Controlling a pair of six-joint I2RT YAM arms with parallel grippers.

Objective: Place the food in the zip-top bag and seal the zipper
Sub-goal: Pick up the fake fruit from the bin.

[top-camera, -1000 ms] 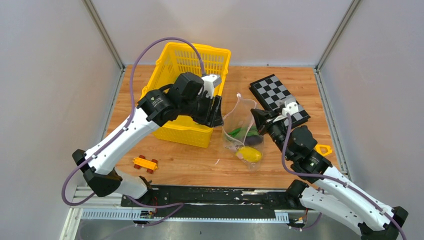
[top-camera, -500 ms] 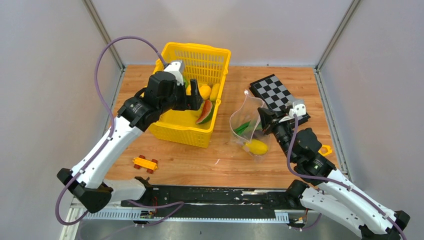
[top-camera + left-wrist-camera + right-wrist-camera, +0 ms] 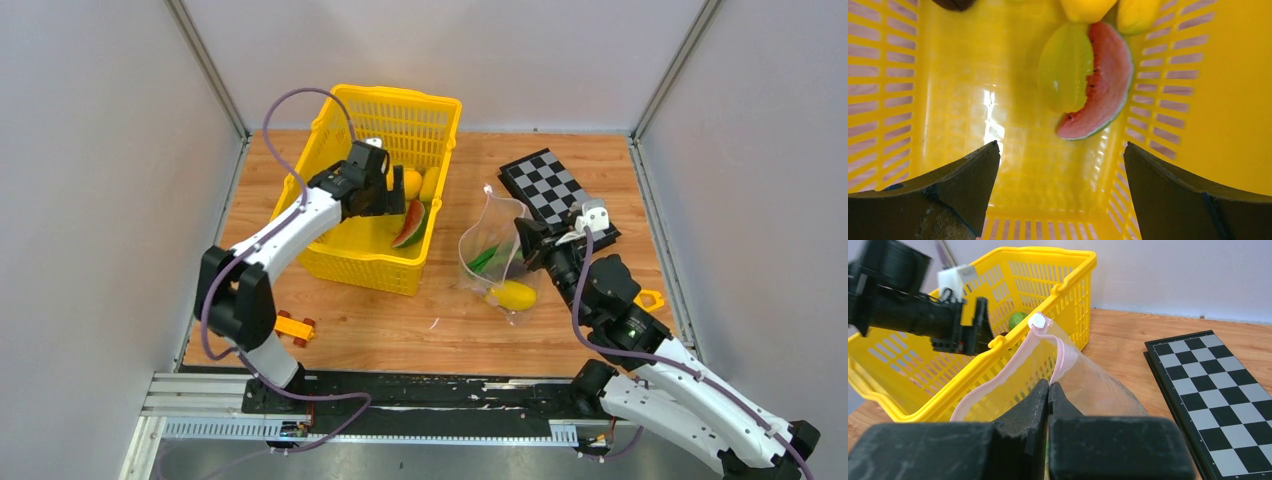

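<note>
My left gripper needs to grab the yellow-green fruit beside the watermelon by its near end (image 3: 1066, 95) next, so its far end can enter the open bag freely.
The clear zip-top bag (image 3: 497, 250) stands open between basket and chequerboard, with a yellow lemon (image 3: 513, 294) and green pods (image 3: 487, 259) inside. My right gripper (image 3: 522, 240) is shut on its pink zipper edge (image 3: 1058, 352) and holds the mouth up. My left gripper (image 3: 397, 190) is open and empty inside the yellow basket, above a watermelon slice (image 3: 1100, 90), a green fruit (image 3: 1065, 67) and yellow fruits (image 3: 1087, 7). The watermelon also shows in the top view (image 3: 409, 223).
The yellow lattice basket (image 3: 345, 255) stands at the left centre. A chequerboard (image 3: 557, 193) lies at the back right. An orange toy car (image 3: 293, 326) sits near the front left. A small orange piece (image 3: 648, 298) lies at the right edge.
My left arm has swung from the bag back over the basket and lowered its open gripper inside. The right gripper shifted the bag's edge slightly right and holds it still.
</note>
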